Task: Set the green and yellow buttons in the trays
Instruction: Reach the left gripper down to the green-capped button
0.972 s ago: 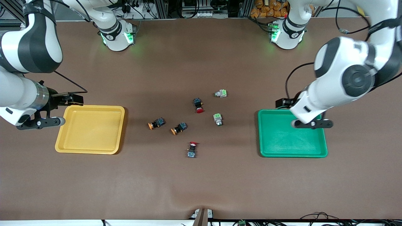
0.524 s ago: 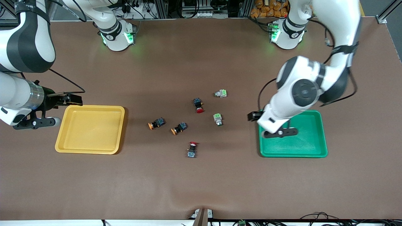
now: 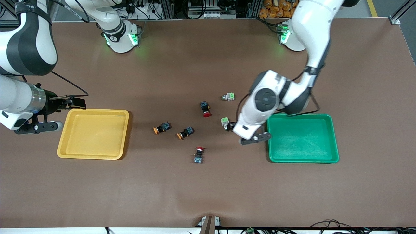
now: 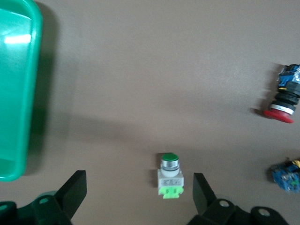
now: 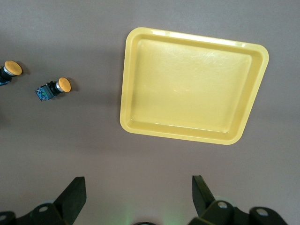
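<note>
The green button needs to go in the green tray (image 4: 15,89). I will grab the button next by its labelled white body (image 4: 170,181) with my left gripper.
My left gripper (image 3: 244,132) (image 4: 139,192) is open and hangs over a green button (image 3: 224,121) (image 4: 169,176), which lies on the table between the fingers without touching them. A second green button (image 3: 228,96) lies farther from the front camera. Two yellow buttons (image 3: 162,127) (image 3: 185,132) lie side by side toward the yellow tray (image 3: 94,152) (image 5: 192,136); the right wrist view shows them too (image 5: 54,88) (image 5: 10,70). The green tray (image 3: 302,159) (image 4: 16,93) sits beside my left gripper. My right gripper (image 3: 58,114) (image 5: 139,194) waits open next to the yellow tray.
Two red-capped buttons lie among the others: one (image 3: 205,109) (image 4: 283,96) between the yellow and green buttons, one (image 3: 199,154) nearer the front camera. A dark blue button body (image 4: 287,171) shows at the left wrist view's edge. Brown mat covers the table.
My left arm has swung off the green tray toward the table's middle and now hangs over the nearer green button. The right arm has barely moved. No button has shifted.
</note>
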Controlling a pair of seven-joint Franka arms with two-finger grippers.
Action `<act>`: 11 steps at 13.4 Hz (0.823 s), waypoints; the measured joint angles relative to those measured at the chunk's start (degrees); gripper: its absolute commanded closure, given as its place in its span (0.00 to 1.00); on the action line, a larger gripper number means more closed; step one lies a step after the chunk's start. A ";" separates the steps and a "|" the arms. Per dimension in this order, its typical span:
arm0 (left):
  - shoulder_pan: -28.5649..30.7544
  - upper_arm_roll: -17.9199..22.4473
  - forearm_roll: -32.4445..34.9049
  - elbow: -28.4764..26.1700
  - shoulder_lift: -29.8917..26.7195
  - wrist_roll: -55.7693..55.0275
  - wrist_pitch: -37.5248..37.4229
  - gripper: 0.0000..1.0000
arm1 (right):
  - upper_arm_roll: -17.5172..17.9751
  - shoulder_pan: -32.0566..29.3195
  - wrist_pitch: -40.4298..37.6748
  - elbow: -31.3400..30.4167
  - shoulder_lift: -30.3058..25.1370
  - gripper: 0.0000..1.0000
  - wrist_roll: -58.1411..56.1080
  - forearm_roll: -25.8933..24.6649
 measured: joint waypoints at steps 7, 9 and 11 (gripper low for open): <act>-3.83 0.20 1.76 0.99 7.49 -6.25 7.40 0.00 | -0.02 -0.08 -0.01 -0.04 0.03 0.00 -0.02 0.01; -4.60 0.19 1.76 1.06 8.21 -7.25 7.75 0.02 | -0.03 -0.10 -0.01 -0.04 0.03 0.00 -0.03 0.01; -4.84 0.20 1.76 1.01 8.37 -7.91 7.74 0.20 | -0.04 -0.11 -0.01 -0.04 0.03 0.00 -0.03 0.01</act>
